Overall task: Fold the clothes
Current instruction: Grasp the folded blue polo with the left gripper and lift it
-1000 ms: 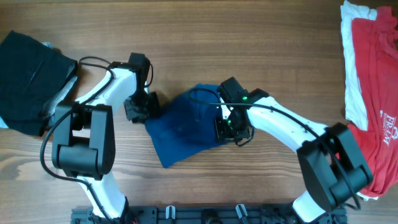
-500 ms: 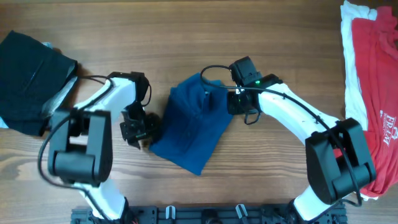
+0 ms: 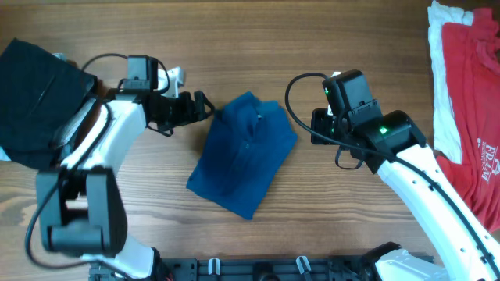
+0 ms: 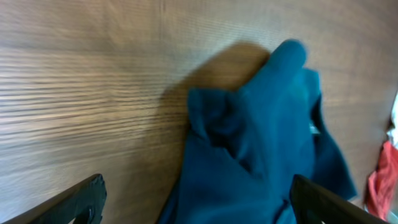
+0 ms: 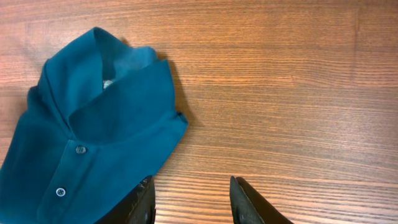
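My left gripper next needs to grip the folded blue shirt by its near-collar side edge (image 3: 216,125) (image 4: 198,148), layers together, to lay the shirt on the black cloth.
The clothes in play are a royal-blue collared shirt (image 3: 244,152), folded into a compact bundle at the table's middle, collar end toward the back. My left gripper (image 3: 203,106) hovers just left of the collar, open wide; in its wrist view the blue shirt (image 4: 261,143) lies below and ahead, and nothing is gripped between the fingers (image 4: 81,200). To the shirt's right, my right gripper (image 3: 316,129) is open. Its wrist view shows bare wood between its fingers (image 5: 144,202), with the buttoned shirt (image 5: 93,130) to their left.
A red tee with white lettering (image 3: 473,117) lies over a white garment (image 3: 439,86) at the right edge. A black cloth (image 3: 39,101) covers the far left, under the left arm's elbow. The arms' base rail runs along the front edge.
The left gripper opened wide and moved from the shirt's near-left edge up to its collar end. The right gripper widened and drew away to the right. The shirt stays folded.
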Robot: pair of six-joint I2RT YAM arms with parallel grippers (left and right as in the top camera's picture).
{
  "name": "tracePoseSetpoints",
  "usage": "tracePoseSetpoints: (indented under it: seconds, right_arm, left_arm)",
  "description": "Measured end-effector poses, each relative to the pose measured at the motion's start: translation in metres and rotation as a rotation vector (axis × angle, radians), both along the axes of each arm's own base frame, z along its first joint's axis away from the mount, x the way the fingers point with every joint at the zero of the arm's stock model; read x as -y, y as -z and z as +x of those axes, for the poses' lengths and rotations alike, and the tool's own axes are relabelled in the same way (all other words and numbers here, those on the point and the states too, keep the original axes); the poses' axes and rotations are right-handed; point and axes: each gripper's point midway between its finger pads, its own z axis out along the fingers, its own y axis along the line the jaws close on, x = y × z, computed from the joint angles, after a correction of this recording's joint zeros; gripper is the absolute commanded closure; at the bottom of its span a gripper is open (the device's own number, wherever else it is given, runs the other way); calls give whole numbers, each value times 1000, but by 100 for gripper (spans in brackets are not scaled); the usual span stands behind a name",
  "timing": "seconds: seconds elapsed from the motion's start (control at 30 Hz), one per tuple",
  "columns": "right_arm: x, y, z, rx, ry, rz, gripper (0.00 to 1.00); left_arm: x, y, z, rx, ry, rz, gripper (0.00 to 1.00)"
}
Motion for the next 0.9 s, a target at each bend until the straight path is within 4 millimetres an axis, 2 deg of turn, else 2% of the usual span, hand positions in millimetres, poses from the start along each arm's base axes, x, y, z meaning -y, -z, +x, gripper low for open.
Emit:
tracePoseSetpoints:
  seconds: [0.1,0.13,0.2,0.27,0.3,0.33,0.37,0.43,0.47,0.63,0.7,0.77,0.83,0.9]
  right_arm:
    - [0,0,0,-2,3,0,60]
    - [0,0,0,-2,3,0,60]
    - [0,0,0,-1,3,1,60]
    - [0,0,0,-2,3,0,60]
    - [0,0,-1,-3,3,0,60]
    - [1,1,-1,-5,3,-1,60]
    - [1,1,-1,-5,3,-1,60]
    - [1,1,-2,-9,3,-3,60]
    - [1,1,-2,-9,3,-3,60]
    - [2,3,-5,-22,3,-9,60]
    - [2,3,-5,-22,3,-9,60]
    - [3,3,-5,-25,3,-10,60]
    - [3,3,-6,-27,3,-11,60]
    - [3,4,-6,-29,3,-12,60]
  left_arm:
    - [17,34,-6,-85,63,-105,4]
    - [25,40,-11,-114,85,-156,4]
    - [38,39,-15,-127,132,-232,7]
    - [56,40,-26,-170,188,-298,16]
    - [63,41,-31,-189,208,-315,25]
    - [71,43,-39,-218,239,-334,44]
    - [73,45,-42,-229,248,-334,53]
    - [73,55,-47,-247,261,-295,84]
    - [72,60,-49,-256,264,-276,96]
    - [69,63,-50,-265,260,-270,96]
    - [63,62,-50,-258,249,-224,96]
    - [39,57,-45,-242,180,-101,96]
    - [-5,41,-24,-160,49,56,96]
    - [-58,10,2,-27,-105,187,96]
